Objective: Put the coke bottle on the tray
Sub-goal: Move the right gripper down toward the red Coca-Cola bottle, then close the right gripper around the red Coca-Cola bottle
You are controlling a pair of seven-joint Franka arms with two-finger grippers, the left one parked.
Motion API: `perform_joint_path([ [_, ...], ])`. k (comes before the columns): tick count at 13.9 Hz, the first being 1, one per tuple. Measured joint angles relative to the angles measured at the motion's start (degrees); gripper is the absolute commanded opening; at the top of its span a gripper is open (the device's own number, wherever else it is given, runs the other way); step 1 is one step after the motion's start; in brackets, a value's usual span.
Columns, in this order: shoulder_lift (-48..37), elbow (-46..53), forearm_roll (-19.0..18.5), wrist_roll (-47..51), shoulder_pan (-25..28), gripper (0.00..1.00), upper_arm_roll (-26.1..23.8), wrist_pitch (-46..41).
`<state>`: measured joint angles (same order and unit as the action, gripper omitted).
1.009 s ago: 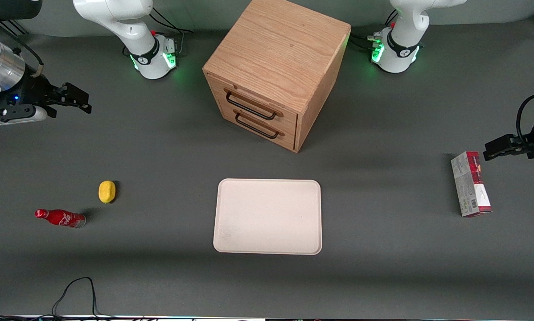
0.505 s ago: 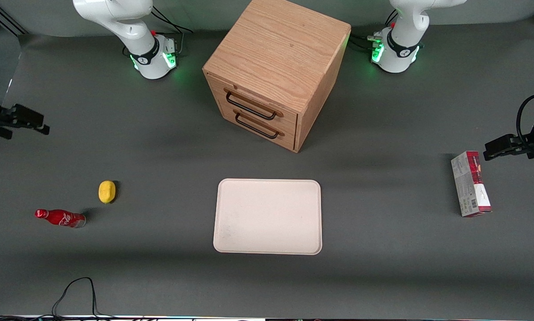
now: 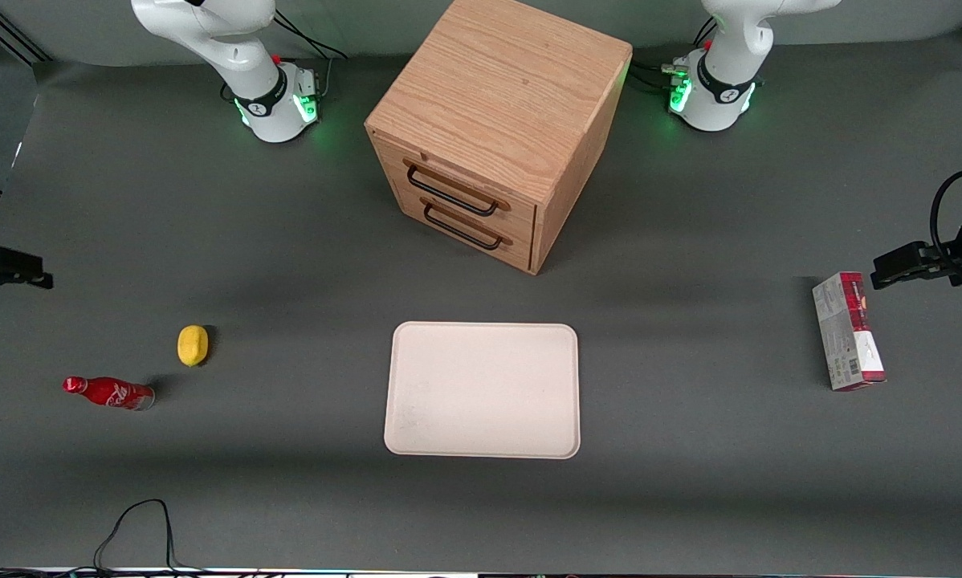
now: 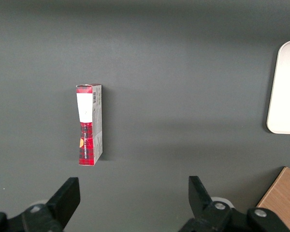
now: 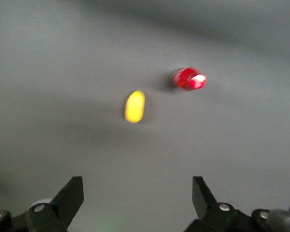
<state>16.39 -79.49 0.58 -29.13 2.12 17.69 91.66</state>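
I should grab the bottle by its capped neck end (image 3: 81, 385) with my right gripper next. Then I can set the coke bottle on the tray (image 3: 482, 390).
The coke bottle (image 3: 109, 392), small, red and shiny with a red cap, appears to lie on its side on the dark table toward the working arm's end. It also shows in the right wrist view (image 5: 189, 79), blurred. The cream-beige tray (image 3: 482, 390) lies flat in the middle of the table, in front of the wooden cabinet, with nothing on it; its edge shows in the left wrist view (image 4: 285, 92). My right gripper (image 3: 23, 271) is at the edge of the front view, farther from the front camera than the bottle and apart from it. Its jaws (image 5: 137, 193) are wide open and empty.
A small yellow lemon-like object (image 3: 193, 345) lies beside the bottle, a little farther from the front camera, and shows in the right wrist view (image 5: 134, 106). A wooden two-drawer cabinet (image 3: 497, 128) stands mid-table. A red-and-grey carton (image 3: 847, 331) lies toward the parked arm's end.
My right gripper has moved nearer the front camera, toward the bottle's row, and further out to the edge of the front view. The bottle, tray and other objects have not moved.
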Motion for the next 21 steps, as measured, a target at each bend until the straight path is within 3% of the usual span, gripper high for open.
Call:
perform_joint_path([
  [5, 10.3, -0.2, 9.5, -9.9, -0.6, 1.0, 7.2, 10.4],
  [10, 15.0, -5.5, 13.3, -10.2, -0.8, 1.0, 7.3, 23.3],
  [16, 18.8, -7.0, 19.4, -12.0, -0.7, 1.0, 7.1, 28.8],
  [18, 19.6, -7.0, 20.0, -12.1, -0.7, 0.98, 7.1, 29.4],
  [19, 19.9, -7.0, 20.0, -12.1, -0.7, 0.9, 7.0, 29.8],
  [21, 20.0, -7.0, 20.0, -12.2, -0.7, 0.49, 7.0, 29.9],
])
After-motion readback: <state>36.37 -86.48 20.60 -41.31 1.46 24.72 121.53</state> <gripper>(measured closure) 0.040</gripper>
